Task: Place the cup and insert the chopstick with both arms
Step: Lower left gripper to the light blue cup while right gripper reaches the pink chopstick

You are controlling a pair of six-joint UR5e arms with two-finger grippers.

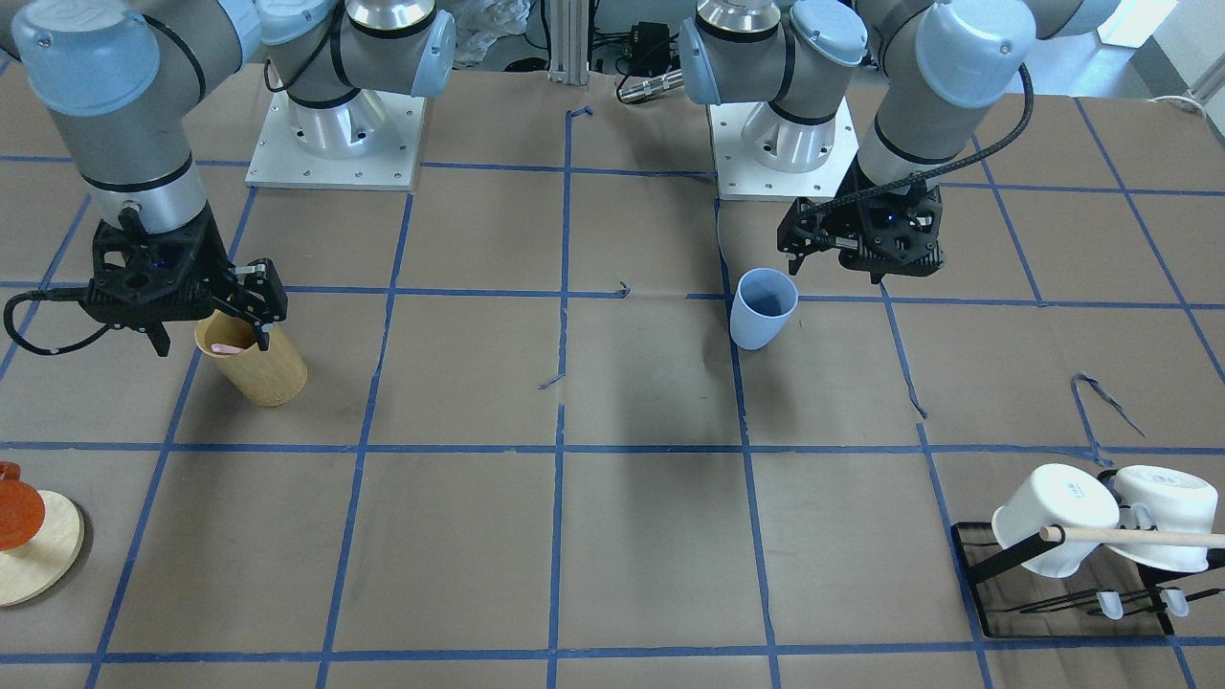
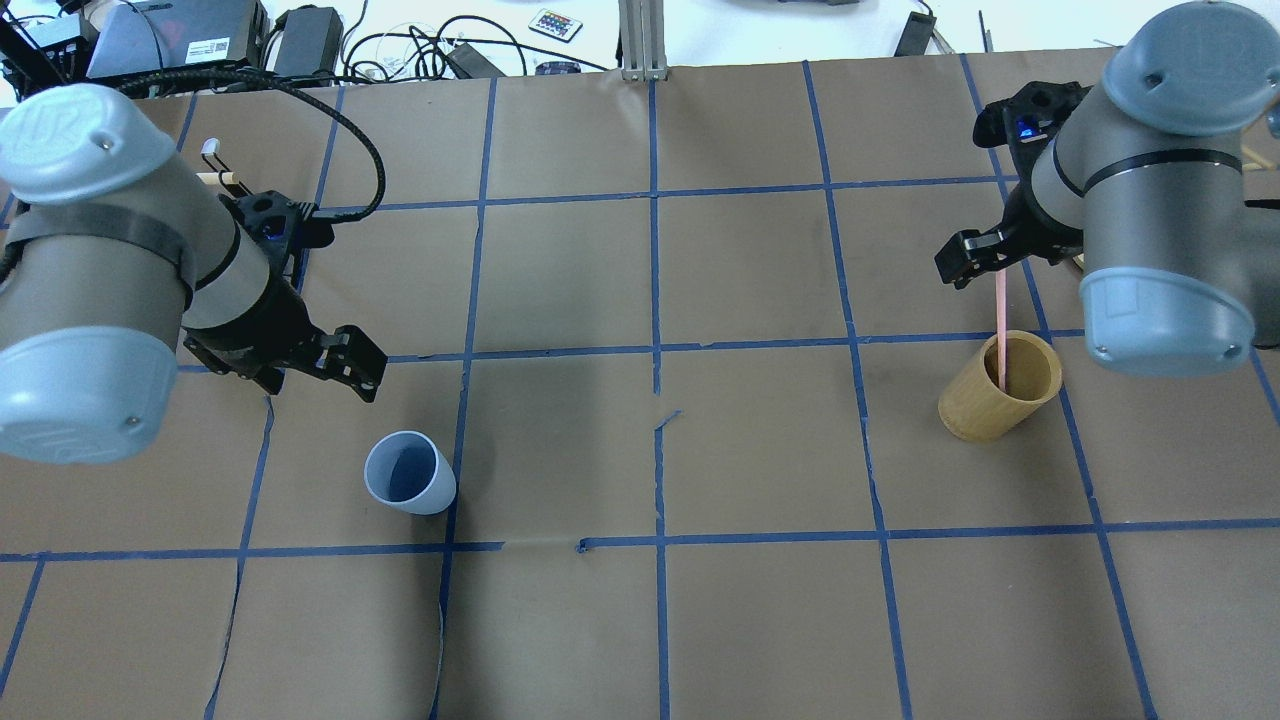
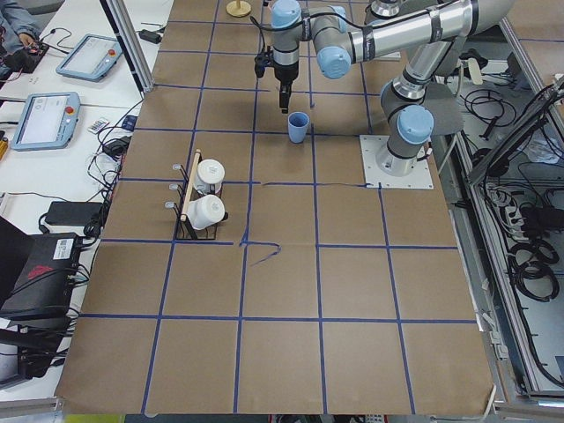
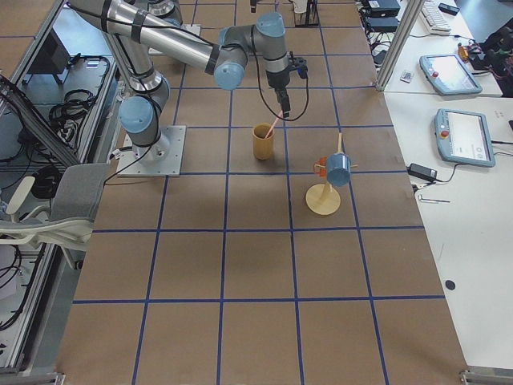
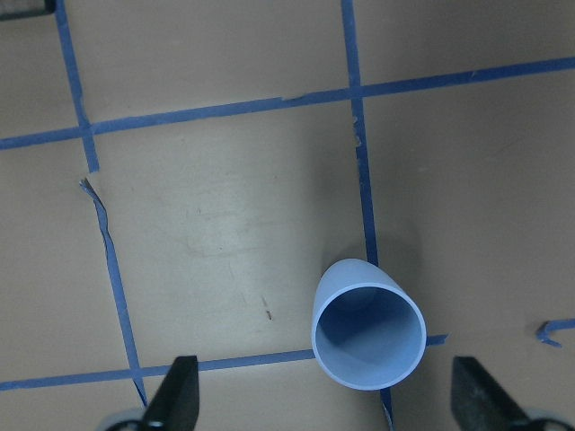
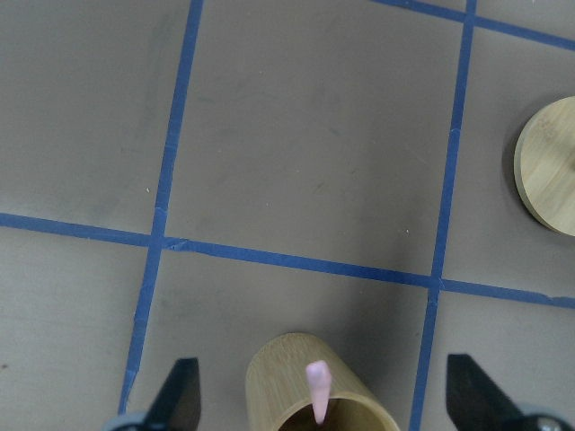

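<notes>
I will insert the pale pink chopstick into the cup, so next I will grip it with my right gripper by its top (image 6: pixel 318 375).
The light blue cup (image 2: pixel 410 473) stands upright and empty on the brown table; it also shows in the front view (image 1: pixel 763 308) and the left wrist view (image 5: pixel 368 337). My left gripper (image 2: pixel 315 375) hovers over it, open and empty, with the cup between its fingers (image 5: pixel 175 400) in the wrist view. One pink chopstick (image 2: pixel 1001 330) stands in the tan wooden cylinder (image 2: pixel 1000 400). My right gripper (image 2: pixel 1000 262) is open just above the chopstick's top (image 6: pixel 317 386), not gripping it.
A black rack (image 1: pixel 1053 584) with two white mugs and a long wooden rod sits near the table's front edge on my left. A round wooden stand (image 1: pixel 38 555) with an orange piece sits beyond the cylinder on my right. Both arm bases (image 1: pixel 335 134) are at the back.
</notes>
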